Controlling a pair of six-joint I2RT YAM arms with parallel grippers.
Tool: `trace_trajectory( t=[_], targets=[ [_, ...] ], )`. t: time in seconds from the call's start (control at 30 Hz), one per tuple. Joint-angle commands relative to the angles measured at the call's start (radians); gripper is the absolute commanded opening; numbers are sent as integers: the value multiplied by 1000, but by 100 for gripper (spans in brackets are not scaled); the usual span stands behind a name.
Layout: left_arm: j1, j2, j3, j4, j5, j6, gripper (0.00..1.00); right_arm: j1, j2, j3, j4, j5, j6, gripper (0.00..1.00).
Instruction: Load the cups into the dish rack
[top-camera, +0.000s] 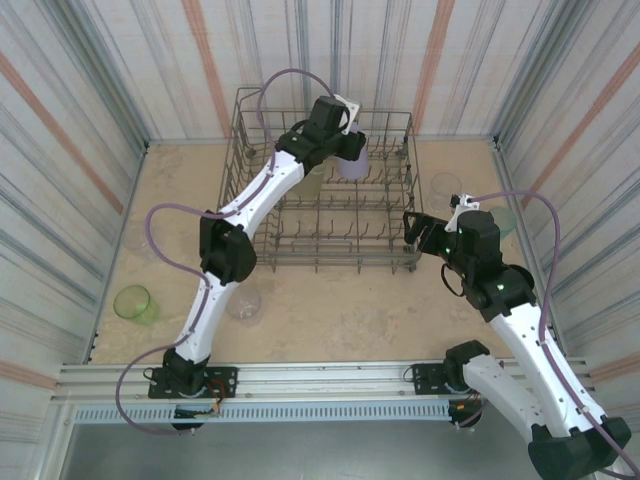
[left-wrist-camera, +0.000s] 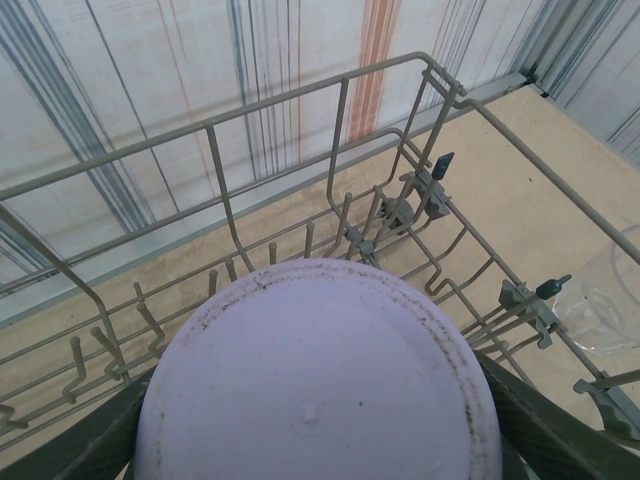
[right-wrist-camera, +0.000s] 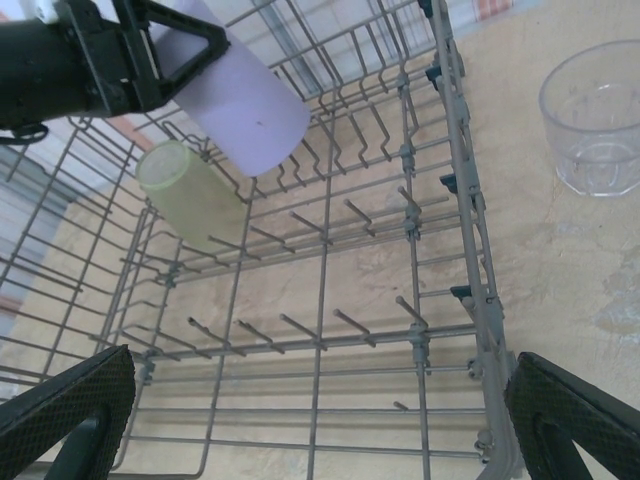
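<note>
The lavender cup (top-camera: 352, 165) hangs tilted above the dish rack's wires beside the olive-yellow cup, so my left gripper must lower it before opening.
The grey wire dish rack (top-camera: 398, 262) stands at the back middle of the table. My left gripper (top-camera: 345, 150) hangs over its far right part, shut on a lavender cup (top-camera: 352, 165), whose base (left-wrist-camera: 320, 380) faces the left wrist camera. The cup is tilted, held above the tines (right-wrist-camera: 245, 110). An olive-yellow cup (top-camera: 312, 181) lies inside the rack against the tines (right-wrist-camera: 195, 195). My right gripper (top-camera: 412, 232) is open and empty at the rack's front right corner, its fingers (right-wrist-camera: 60, 420) spread wide over the rack floor.
A clear cup (top-camera: 445, 186) stands right of the rack (right-wrist-camera: 595, 120). A pale teal cup (top-camera: 504, 220) sits behind my right arm. A bright green cup (top-camera: 133, 303) and a clear cup (top-camera: 243, 303) stand at the front left. Striped walls close in the table.
</note>
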Motion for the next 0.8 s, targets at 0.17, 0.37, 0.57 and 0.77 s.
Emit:
trace_trajectory(
  t=[0.17,0.37,0.57,0.77],
  targets=[
    [-5,36,-15,35,-25,28,8,-4,1,-13,22,16,-16,99],
    [-5,37,-39,43,-33,37,8,-4,-5,-18,23,20,-18,99],
    [-5,37,-68,59,-41,58,8,-4,-9,-21,24,20,-17,99],
    [-5,37,-97,82,-53,103,8,-4,-17,-22,21,24,-17,99]
  ],
)
